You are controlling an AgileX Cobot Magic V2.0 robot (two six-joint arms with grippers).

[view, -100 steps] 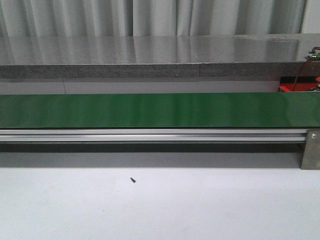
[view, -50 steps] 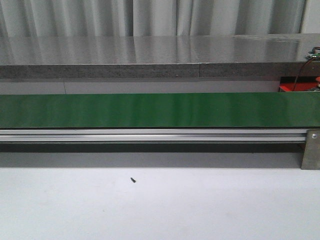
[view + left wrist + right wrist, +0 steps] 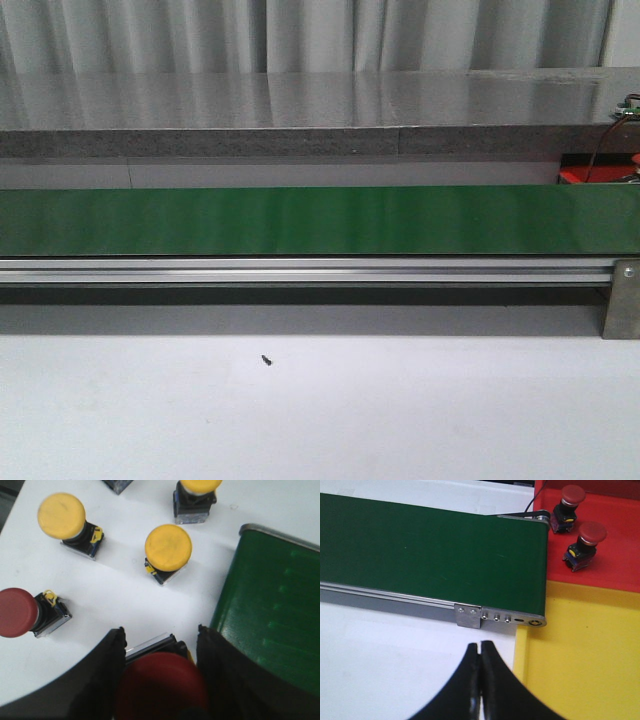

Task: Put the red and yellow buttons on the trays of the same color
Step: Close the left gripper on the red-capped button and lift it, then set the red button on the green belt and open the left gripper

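My left gripper is holding the red button [image 3: 161, 685], which hangs beside the green belt's edge [image 3: 250, 605], so it needs to move the button about 13 cm across, over the belt, and lower it about 3 cm before letting go.
In the left wrist view my left gripper [image 3: 160, 636] is shut on a red button [image 3: 161, 685]; the cap fills the gap between both black fingers. On the white table beyond it stand another red button [image 3: 17, 612] and three yellow buttons [image 3: 61, 515] [image 3: 168, 547] [image 3: 200, 485]. In the right wrist view my right gripper [image 3: 480, 647] is shut with nothing in it, over the table beside the yellow tray [image 3: 580, 665]. The red tray [image 3: 615, 555] beyond it holds two red buttons [image 3: 572, 496] [image 3: 591, 534]. Neither arm shows in the front view.
The green conveyor belt [image 3: 320, 220] runs across the table on an aluminium rail [image 3: 300, 270]. Its one end [image 3: 270, 605] lies next to my left gripper, its other end [image 3: 535, 570] meets the trays. A small black screw [image 3: 266, 359] lies on the table.
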